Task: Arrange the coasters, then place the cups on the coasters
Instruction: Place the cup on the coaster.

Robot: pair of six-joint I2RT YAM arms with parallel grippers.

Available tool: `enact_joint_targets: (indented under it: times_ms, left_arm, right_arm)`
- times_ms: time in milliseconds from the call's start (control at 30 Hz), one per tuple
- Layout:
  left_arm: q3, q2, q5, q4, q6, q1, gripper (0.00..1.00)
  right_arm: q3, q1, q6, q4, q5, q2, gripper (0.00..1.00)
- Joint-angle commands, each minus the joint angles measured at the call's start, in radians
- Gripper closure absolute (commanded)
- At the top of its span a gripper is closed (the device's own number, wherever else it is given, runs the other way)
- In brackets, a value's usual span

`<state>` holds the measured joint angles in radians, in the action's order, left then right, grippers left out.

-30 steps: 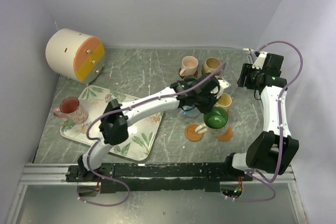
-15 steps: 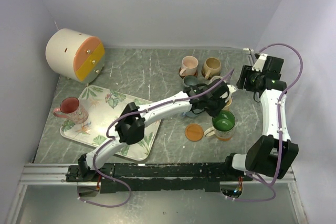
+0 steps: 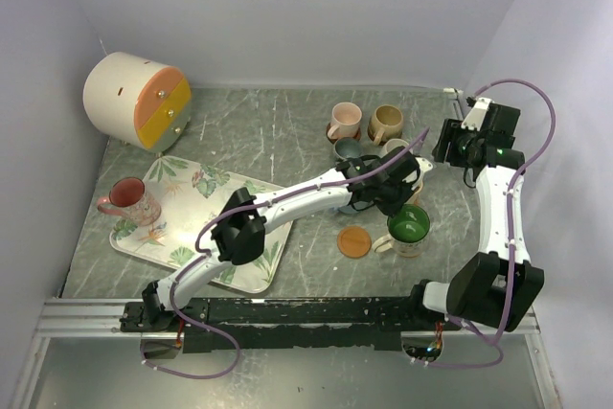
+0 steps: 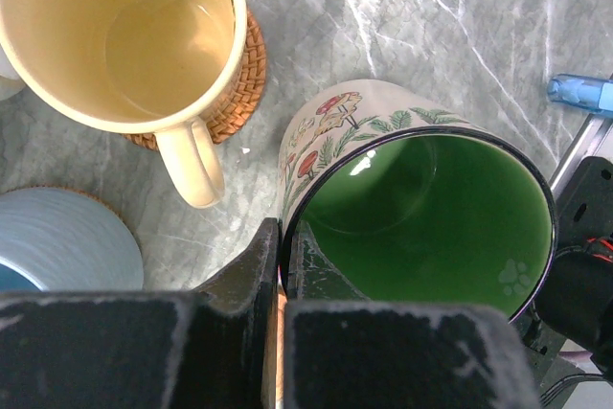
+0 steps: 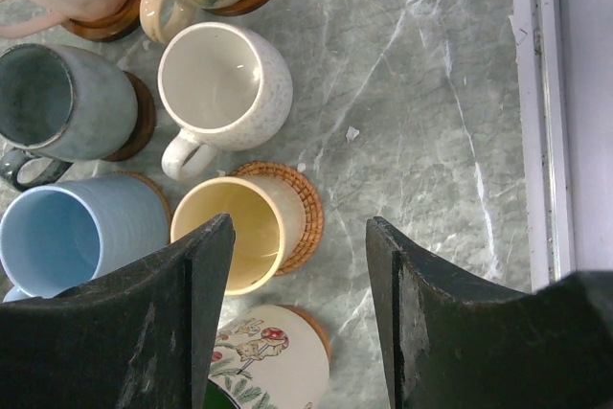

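The left gripper should open now, since the brown coaster (image 5: 311, 321) shows its edge under the bottom of the green cup, so the cup would end up on that coaster.
My left gripper (image 3: 391, 210) (image 4: 281, 258) is shut on the rim of the green cup (image 3: 410, 225) (image 4: 421, 208), one finger inside and one outside. That cup stands over a brown coaster (image 5: 311, 321). A bare orange coaster (image 3: 353, 240) lies just left of it. The yellow cup (image 4: 124, 35) (image 5: 230, 232) sits on a woven coaster (image 4: 244, 74). The blue cup (image 5: 67, 237), dark grey cup (image 5: 53, 102), cream cup (image 5: 220, 79), pink cup (image 3: 344, 121) and tan cup (image 3: 385, 122) stand nearby on coasters. My right gripper (image 3: 448, 147) (image 5: 299, 227) hangs open above them, holding nothing.
A red cup (image 3: 129, 198) stands on the leaf-print tray (image 3: 187, 248) at the left. A big white-and-orange cylinder (image 3: 134, 100) lies at the back left. The table's right rail (image 5: 536, 112) runs close to the cups.
My left gripper has carried the green cup a little to the right, over the right-hand coaster. The right arm has hardly moved.
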<state>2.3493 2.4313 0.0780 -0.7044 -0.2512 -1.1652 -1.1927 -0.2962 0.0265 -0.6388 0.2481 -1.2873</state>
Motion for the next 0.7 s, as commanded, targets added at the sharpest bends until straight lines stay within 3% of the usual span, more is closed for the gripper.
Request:
enact_joint_targets:
  times_ms: [0,300,667]
  left_arm:
    - [0.035,-0.025,0.037,0.082,-0.034,-0.010,0.93]
    - [0.034,-0.001,0.060,0.093,-0.034,-0.009,0.88]
    - [0.040,0.017,0.074,0.095,-0.038,-0.008,0.73]
  right_arm:
    - [0.015,-0.013,0.003,0.019,0.013,0.024,0.43]
    - [0.022,-0.015,0.004,0.020,0.027,0.039,0.43]
    - [0.032,-0.017,0.007,0.021,0.030,0.049,0.43]
